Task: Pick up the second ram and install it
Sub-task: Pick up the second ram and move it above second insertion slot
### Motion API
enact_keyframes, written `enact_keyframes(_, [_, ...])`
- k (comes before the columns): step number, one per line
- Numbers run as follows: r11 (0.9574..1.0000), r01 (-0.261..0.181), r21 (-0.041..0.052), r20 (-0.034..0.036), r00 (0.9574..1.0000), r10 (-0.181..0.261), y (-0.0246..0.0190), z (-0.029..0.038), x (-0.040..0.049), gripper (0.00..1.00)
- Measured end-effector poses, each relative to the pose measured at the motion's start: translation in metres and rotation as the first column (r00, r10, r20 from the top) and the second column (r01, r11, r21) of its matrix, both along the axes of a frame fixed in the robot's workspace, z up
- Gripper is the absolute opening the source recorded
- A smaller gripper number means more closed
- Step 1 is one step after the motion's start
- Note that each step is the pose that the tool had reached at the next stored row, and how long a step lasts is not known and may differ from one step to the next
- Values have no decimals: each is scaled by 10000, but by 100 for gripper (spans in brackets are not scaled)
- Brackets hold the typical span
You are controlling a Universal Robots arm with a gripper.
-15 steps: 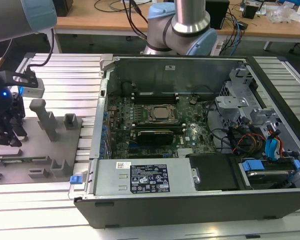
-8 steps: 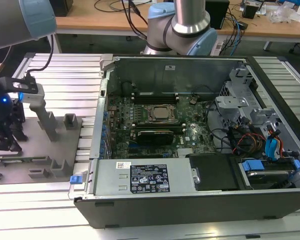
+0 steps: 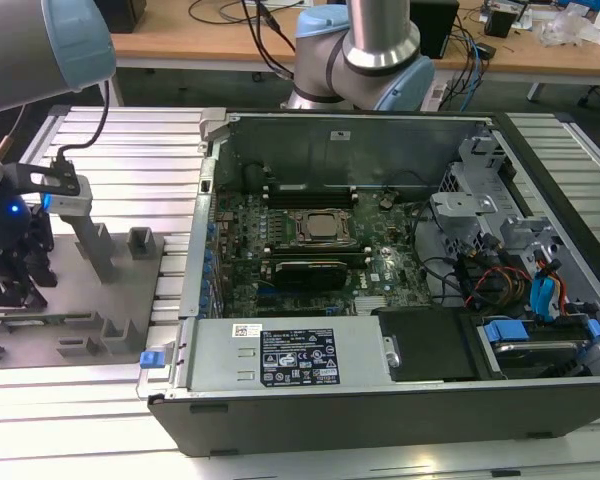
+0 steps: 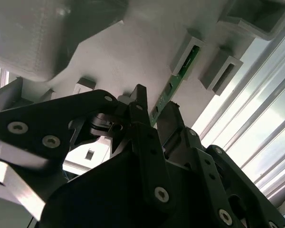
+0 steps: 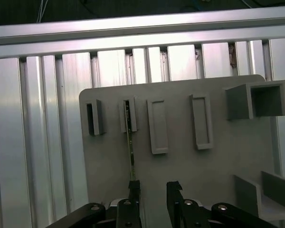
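The robot's gripper should next take hold of the second ram by the middle of its long bare edge, so that the ram's contacts stay free to go into the memory slot.
The second ram [image 5: 131,142] is a thin green stick standing on edge in a slotted holder on the grey fixture plate [image 5: 180,190]. It shows green with small chips in the second wrist view [image 4: 180,71]. My gripper [image 5: 153,186] hangs low over this plate at the exterior view's left [image 3: 15,285]. It is open, with a clear gap between the two black fingers [image 5: 134,190]. The ram's near end reaches one finger [image 4: 140,102] and lies close against its inner side. Nothing is clamped.
The open computer case [image 3: 210,160] lies at the exterior view's right of the fixture, with the CPU socket [image 3: 320,228] and black memory slots [image 3: 310,190] on its motherboard. Grey holder blocks [image 3: 140,243] rise from the plate. Aluminium rails [image 5: 38,142] run under the plate.
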State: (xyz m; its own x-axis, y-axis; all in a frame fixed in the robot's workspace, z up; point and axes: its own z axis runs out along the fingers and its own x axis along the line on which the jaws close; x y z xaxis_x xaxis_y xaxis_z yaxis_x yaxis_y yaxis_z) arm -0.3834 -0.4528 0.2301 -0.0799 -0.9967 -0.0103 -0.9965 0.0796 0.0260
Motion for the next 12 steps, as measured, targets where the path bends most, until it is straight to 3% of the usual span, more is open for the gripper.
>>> enact_keyframes(2, [10000, -1, -2, -3, 10000, 1, -7, -18, 0, 36])
enact_keyframes(5, [10000, -29, -1, -1, 10000, 29, -100, -55, -7, 36])
enact_keyframes(7, [9998, -185, 0, 0, 9998, 185, -125, -82, -16, 36])
enact_keyframes(9, [9993, -363, -1, 0, 9993, 363, -132, -159, -99, 36])
enact_keyframes(12, [9993, -371, -1, -1, 9993, 371, -133, -224, -114, 36])
